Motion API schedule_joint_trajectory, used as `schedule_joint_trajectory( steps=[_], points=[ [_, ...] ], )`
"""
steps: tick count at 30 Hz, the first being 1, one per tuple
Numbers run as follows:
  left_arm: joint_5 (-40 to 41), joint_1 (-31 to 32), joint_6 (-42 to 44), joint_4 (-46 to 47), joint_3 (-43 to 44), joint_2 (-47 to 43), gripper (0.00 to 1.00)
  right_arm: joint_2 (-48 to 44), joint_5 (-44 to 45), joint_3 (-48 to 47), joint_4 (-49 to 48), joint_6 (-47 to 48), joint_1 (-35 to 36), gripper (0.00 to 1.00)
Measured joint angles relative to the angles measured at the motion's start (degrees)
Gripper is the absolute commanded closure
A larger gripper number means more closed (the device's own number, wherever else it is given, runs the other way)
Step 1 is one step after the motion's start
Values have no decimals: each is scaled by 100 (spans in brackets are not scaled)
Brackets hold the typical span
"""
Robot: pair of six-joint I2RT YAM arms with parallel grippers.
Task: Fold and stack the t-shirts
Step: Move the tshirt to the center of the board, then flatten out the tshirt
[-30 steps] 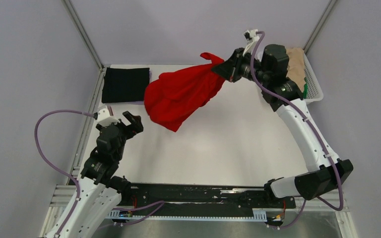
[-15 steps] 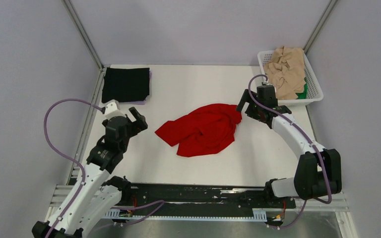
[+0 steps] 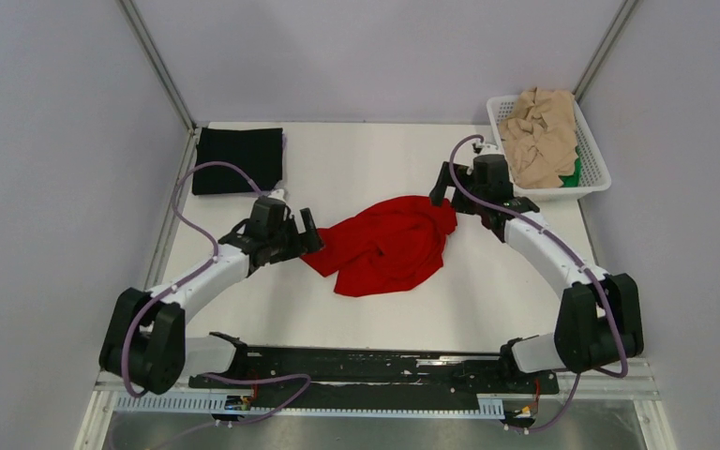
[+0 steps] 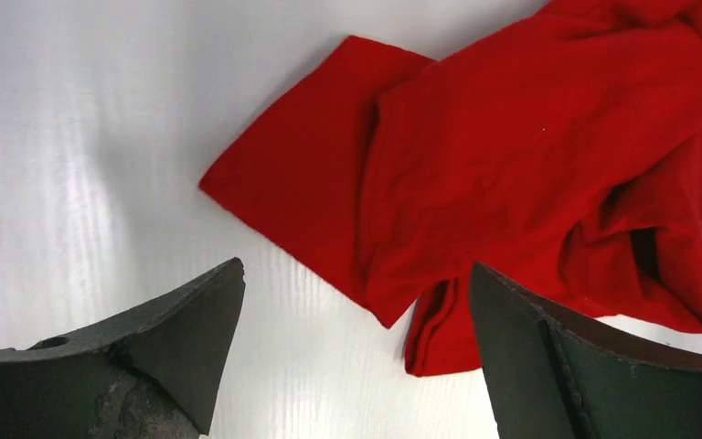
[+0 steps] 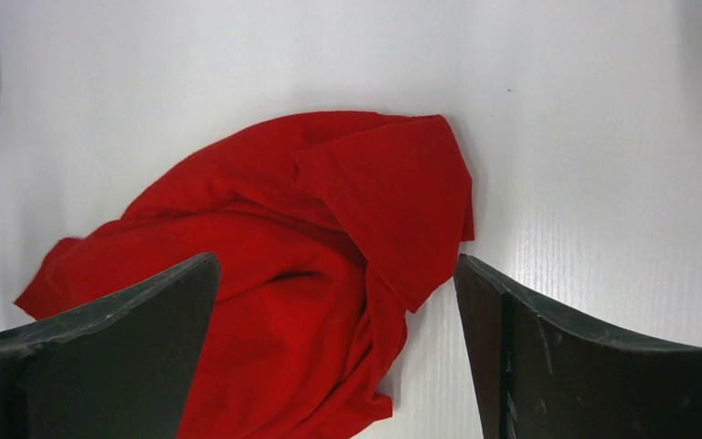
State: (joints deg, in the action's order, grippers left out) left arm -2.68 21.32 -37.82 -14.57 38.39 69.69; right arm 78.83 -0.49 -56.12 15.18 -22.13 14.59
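I should next grab the red t-shirt (image 3: 386, 244) with my left gripper just inside its flat corner (image 3: 320, 238), opposite my right gripper. Then I can spread it for folding.
A bright red t-shirt (image 3: 386, 244) lies crumpled in the middle of the table. My left gripper (image 3: 311, 236) is open at its left edge, and in the left wrist view a flat red corner (image 4: 311, 192) lies just ahead of the gripper (image 4: 356, 267). At the shirt's right end my right gripper (image 3: 442, 192) hangs open, with the red cloth (image 5: 265, 274) under the gripper (image 5: 336, 261). Neither holds anything. A folded black t-shirt (image 3: 239, 159) lies at the back left. Beige t-shirts (image 3: 539, 131) are heaped in the basket, with a bit of a green one (image 3: 577, 173) showing.
The white lattice basket (image 3: 602, 178) stands at the back right corner. Grey walls close in the table on the left, back and right. A black rail (image 3: 375, 366) with both arm bases runs along the near edge.
My right gripper opened and let go of the red t-shirt, which dropped from the air onto the table in a heap. The right arm came down; the left arm reached right to the shirt's edge.
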Motion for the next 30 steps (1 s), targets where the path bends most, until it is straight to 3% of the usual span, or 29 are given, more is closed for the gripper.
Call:
schedule_joint_trajectory(
  steps=[11,17,21,25,28,30],
  points=[
    [-1001,0,87,922,721,2037,25,1320,654,-407,-26,496,496,0],
    [-1241,0,85,1213,981,2500,30,1923,1126,-809,-26,691,734,6],
    [-1373,0,81,1401,1193,2785,39,2350,1239,-1084,-9,758,820,7],
    [-1443,0,79,1530,1357,3042,66,2734,1344,-1327,24,813,863,8],
    [-1482,0,68,1561,1421,3189,100,2922,1558,-1456,39,809,874,9],
    [-1480,2,101,1558,1443,3235,100,2981,1759,-1491,39,785,874,9]
  ],
)
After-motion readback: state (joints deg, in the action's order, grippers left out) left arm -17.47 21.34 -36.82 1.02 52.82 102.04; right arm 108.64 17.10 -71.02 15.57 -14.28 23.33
